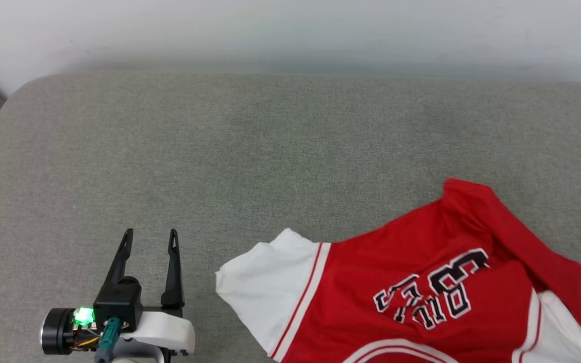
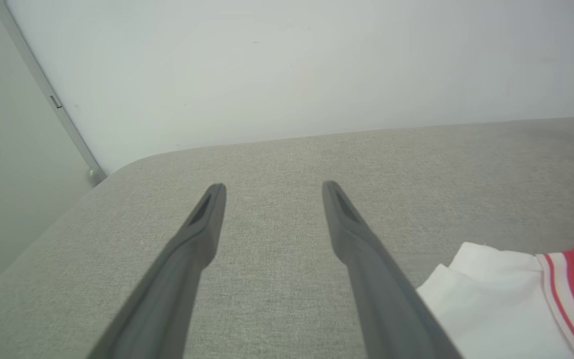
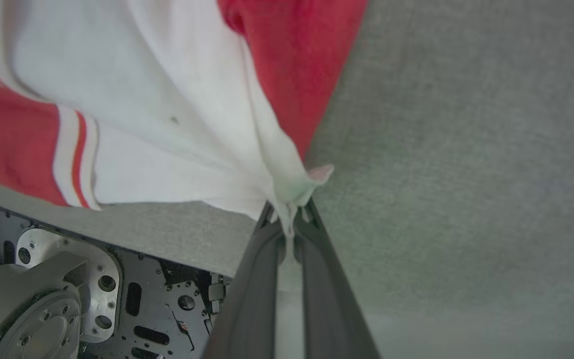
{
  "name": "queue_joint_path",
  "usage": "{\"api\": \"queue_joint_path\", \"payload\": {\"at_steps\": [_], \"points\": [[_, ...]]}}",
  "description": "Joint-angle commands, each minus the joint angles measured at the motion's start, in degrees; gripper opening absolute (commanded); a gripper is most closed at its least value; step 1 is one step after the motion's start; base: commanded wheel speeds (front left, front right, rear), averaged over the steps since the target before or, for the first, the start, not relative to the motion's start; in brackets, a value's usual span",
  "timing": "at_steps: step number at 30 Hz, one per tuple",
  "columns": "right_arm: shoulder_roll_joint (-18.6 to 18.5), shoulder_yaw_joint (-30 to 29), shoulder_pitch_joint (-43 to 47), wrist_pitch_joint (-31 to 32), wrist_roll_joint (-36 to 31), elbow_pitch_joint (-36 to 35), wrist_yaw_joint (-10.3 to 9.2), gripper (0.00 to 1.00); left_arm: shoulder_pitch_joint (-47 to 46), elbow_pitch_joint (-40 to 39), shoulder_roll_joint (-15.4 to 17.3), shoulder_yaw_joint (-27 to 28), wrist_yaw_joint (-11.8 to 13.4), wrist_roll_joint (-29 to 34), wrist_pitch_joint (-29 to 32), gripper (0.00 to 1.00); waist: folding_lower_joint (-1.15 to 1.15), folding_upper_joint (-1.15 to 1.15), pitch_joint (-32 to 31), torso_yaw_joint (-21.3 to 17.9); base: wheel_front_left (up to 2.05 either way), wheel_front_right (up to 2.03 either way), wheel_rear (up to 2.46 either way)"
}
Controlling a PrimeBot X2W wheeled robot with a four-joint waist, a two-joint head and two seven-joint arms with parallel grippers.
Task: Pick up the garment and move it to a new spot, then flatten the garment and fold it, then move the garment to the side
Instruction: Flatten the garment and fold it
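Note:
The left gripper should next grab the crumpled hem of the garment's white sleeve (image 1: pixel 253 253) to take hold of the garment, because the hem stands up in folds and the red body (image 1: pixel 367 284) still lies rumpled and partly folded over.
The garment (image 1: pixel 411 282), a red jersey T-shirt with white sleeves, striped trim and black-and-white chest lettering, lies rumpled at the lower right of the grey cushion (image 1: pixel 270 151). My right gripper (image 3: pixel 289 212) is shut on a pinch of the garment's white sleeve (image 3: pixel 167 129), the cloth drawn taut between its tips. My left gripper (image 1: pixel 150 239) hovers open over bare cushion to the left of the other white sleeve (image 1: pixel 265 290). In the left wrist view the open left gripper (image 2: pixel 272 192) has the garment's white sleeve (image 2: pixel 491 294) just off its right finger, apart from it.
A pale wall (image 1: pixel 290 30) runs behind the cushion's far edge. The cushion's rounded left corner (image 1: pixel 18 93) drops off beside a grey strip. My own metal base (image 3: pixel 68 289) lies below the cushion's near edge in the right wrist view.

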Motion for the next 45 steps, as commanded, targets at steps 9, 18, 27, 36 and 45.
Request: {"api": "queue_joint_path", "payload": {"at_steps": [9,18,27,36,45], "points": [[2.80,-2.99,-1.11,-2.84,-3.94,1.01,-0.07,1.00,1.62,1.81,-1.50,2.04,-2.28,2.20,-0.28,1.00,0.00,0.00,-2.24,-0.50,0.00,0.00,0.00],[-9.41,-8.77,-10.60,8.77,-4.85,-17.71,-0.06,1.00,0.06,1.38,-3.24,3.20,-5.02,4.37,-0.28,1.00,0.00,0.00,-0.40,1.33,0.00,0.00,0.00],[-6.50,1.81,-24.55,21.34,-5.59,-9.81,-0.07,1.00,-3.31,0.93,-4.28,3.28,-6.51,5.58,-0.28,1.00,0.00,0.00,4.99,4.05,0.00,0.00,0.00],[4.08,10.38,-28.48,19.92,-8.84,5.58,0.03,1.00,-6.02,0.39,-5.33,3.82,-7.55,6.36,-0.28,1.00,0.00,0.00,9.90,5.76,0.00,0.00,0.00],[4.14,18.26,-33.28,8.37,-5.55,7.94,0.01,0.00,-4.46,1.59,-5.50,5.47,-7.88,6.94,-0.28,1.00,0.00,0.00,5.44,3.54,0.00,0.00,0.00]]}}
